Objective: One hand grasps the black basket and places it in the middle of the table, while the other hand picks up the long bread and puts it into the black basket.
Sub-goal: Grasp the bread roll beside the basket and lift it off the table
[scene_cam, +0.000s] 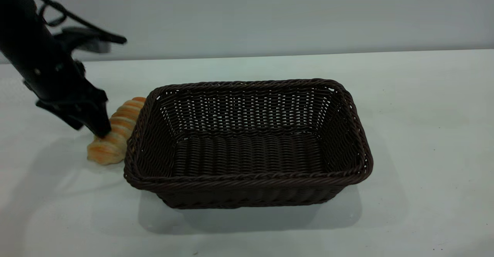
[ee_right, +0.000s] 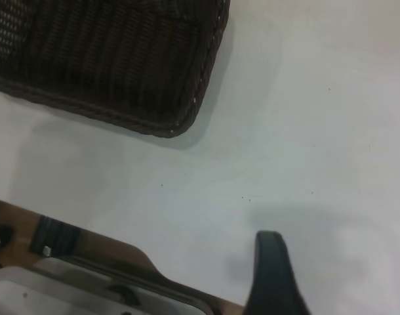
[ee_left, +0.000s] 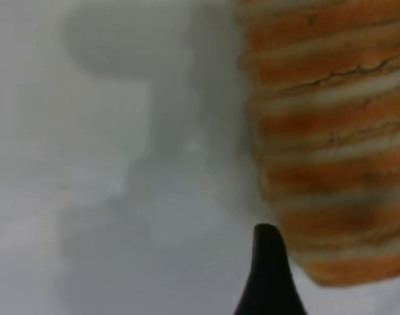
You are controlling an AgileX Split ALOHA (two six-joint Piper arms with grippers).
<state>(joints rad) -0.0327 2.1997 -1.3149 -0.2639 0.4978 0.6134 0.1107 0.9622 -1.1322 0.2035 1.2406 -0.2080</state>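
Note:
The long bread needs to go into the black basket [scene_cam: 247,145], so my left gripper will grab the bread by its ridged middle [scene_cam: 116,129] next.
The black basket [scene_cam: 247,145] stands upright and empty in the middle of the table [scene_cam: 424,133]. The long bread [scene_cam: 115,133] lies on the table against the basket's left end. My left gripper [scene_cam: 92,127] is down at the bread, its tips hovering by the loaf's left side. In the left wrist view one black fingertip [ee_left: 269,262] stands beside the bread [ee_left: 324,131], which lies flat on the table, and the gripper looks open. My right arm is out of the exterior view. Its wrist view shows one fingertip [ee_right: 271,262] over bare table, apart from the basket's corner [ee_right: 121,59].
The right wrist view shows the table's brown front edge [ee_right: 108,252] with grey equipment below it. A pale wall [scene_cam: 270,14] runs behind the table. Bare tabletop lies to the basket's right and front.

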